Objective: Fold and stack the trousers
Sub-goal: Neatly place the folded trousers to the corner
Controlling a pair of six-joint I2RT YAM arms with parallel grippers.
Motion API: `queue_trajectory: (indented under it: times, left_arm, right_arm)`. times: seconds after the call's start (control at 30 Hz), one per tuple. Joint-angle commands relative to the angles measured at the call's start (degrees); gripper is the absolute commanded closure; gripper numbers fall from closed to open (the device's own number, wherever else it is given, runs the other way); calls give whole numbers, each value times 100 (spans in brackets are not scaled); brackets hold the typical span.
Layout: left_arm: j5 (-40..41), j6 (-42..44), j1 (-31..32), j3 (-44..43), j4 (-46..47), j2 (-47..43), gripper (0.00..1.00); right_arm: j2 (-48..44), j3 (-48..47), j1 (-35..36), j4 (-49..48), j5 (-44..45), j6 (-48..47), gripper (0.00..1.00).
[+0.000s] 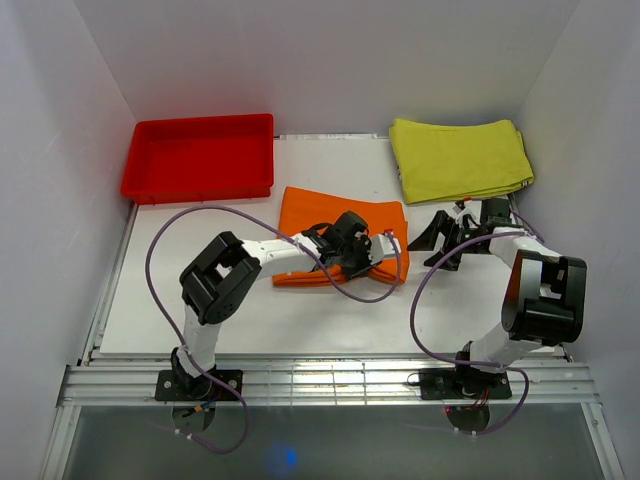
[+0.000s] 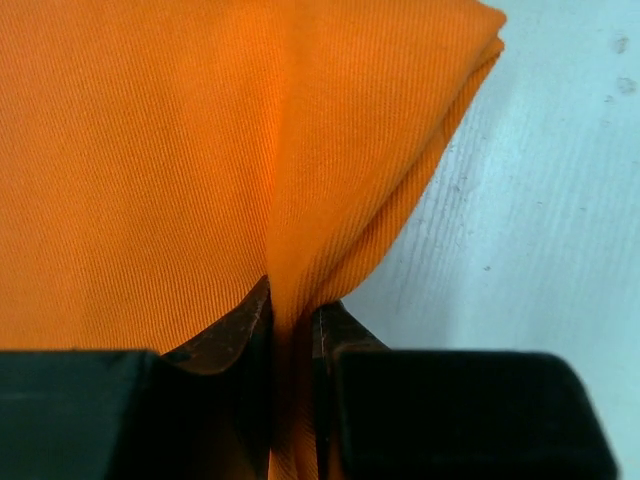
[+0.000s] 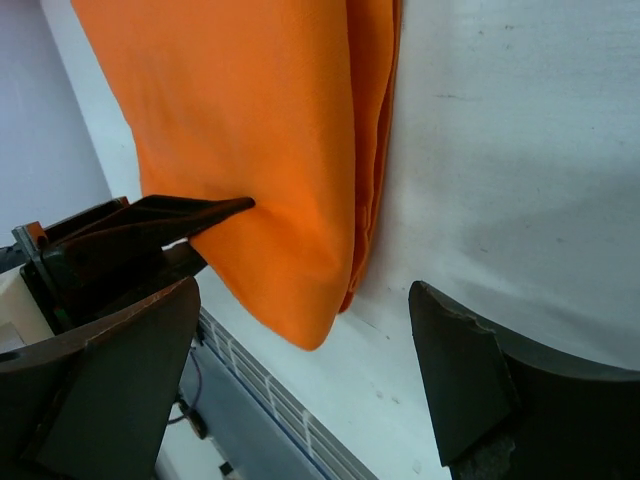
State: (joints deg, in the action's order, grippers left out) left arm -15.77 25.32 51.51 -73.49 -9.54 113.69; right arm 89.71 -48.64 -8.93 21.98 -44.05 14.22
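My right gripper should next grab the orange trousers' lifted near corner, all layers together. My left gripper can then let go and move to their left side for two-handed stacking.
The orange trousers point(image 1: 335, 215) lie folded into a compact rectangle in the middle of the white table. My left gripper point(image 1: 372, 258) is at their near right corner, shut on a raised fold of the orange fabric point(image 2: 150, 150); the cloth runs between the two dark fingers of the left gripper point(image 2: 292, 300). My right gripper point(image 1: 435, 243) hovers just right of the trousers, open, with the trousers' corner showing between its fingers. From the right wrist, the trousers' corner point(image 3: 260, 120) hangs lifted ahead of the right gripper point(image 3: 305, 300), apart from both fingertips.
A red plastic tray point(image 1: 200, 125) sits at the back left. A folded yellow-green cloth point(image 1: 460, 160) lies at the back right, just behind my right gripper. White walls close in both sides, and a metal rail point(image 1: 330, 375) runs along the near edge.
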Motion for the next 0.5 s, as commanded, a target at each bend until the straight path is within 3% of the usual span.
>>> queue_trajectory:
  times: [0.0,0.2,0.47]
  left_arm:
    - [-1232,-615,-333,-217,-1014,-145,100]
    - [-2095,-923,-712,-797,-1392,127,100]
    - [-2492,-1187,-879,-1211,-1498,364,100]
  right_arm:
    - [134,100,5,-844,-437,845,10]
    - [503,206,163,-1432,-517,1363,10]
    - [784,487,409,-2171,-727,1926,10]
